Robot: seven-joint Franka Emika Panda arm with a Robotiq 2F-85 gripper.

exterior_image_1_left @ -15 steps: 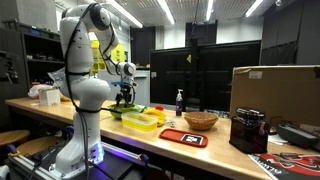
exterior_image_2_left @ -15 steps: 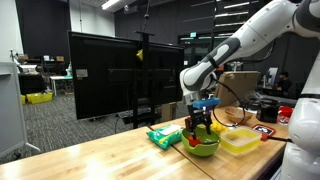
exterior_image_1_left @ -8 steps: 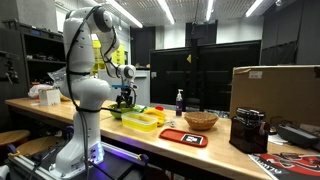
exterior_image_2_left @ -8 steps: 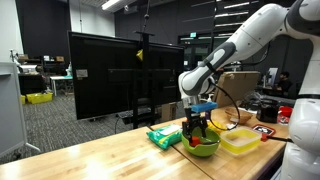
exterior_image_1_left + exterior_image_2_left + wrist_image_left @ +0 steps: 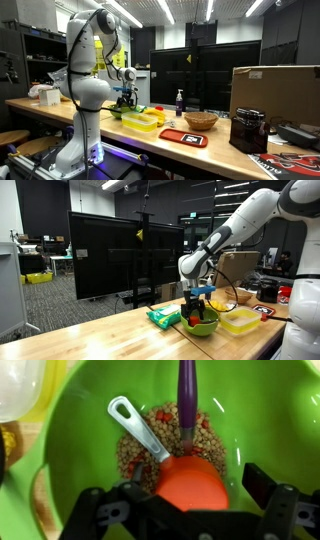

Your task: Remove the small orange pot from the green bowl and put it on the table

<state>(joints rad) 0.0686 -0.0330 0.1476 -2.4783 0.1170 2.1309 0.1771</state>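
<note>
My fingers reach down on either side of the orange pot and closing now would catch the pot, so it is time to close.
In the wrist view the green bowl [image 5: 85,420] fills the frame and holds brown beans with red bits. The small orange pot [image 5: 190,485] lies in it, its grey handle [image 5: 135,425] pointing up-left; a purple utensil handle [image 5: 186,400] rests beside it. My gripper [image 5: 199,478] is open, one finger on each side of the pot; the right finger stands clear of it. In both exterior views the gripper [image 5: 197,307] [image 5: 124,100] hangs down into the green bowl [image 5: 205,329] [image 5: 121,112] on the light wood table [image 5: 110,340].
A yellow rectangular container [image 5: 240,320] [image 5: 141,121] sits right next to the bowl, and a green packet [image 5: 162,317] lies on its other side. Further along the table [image 5: 215,150] are a red tray [image 5: 183,137], a woven basket bowl [image 5: 200,121], a bottle [image 5: 180,101] and a cardboard box [image 5: 275,95].
The arm has shifted slightly and the gripper has come down a little into the green bowl. The pot and bowl have not moved.
</note>
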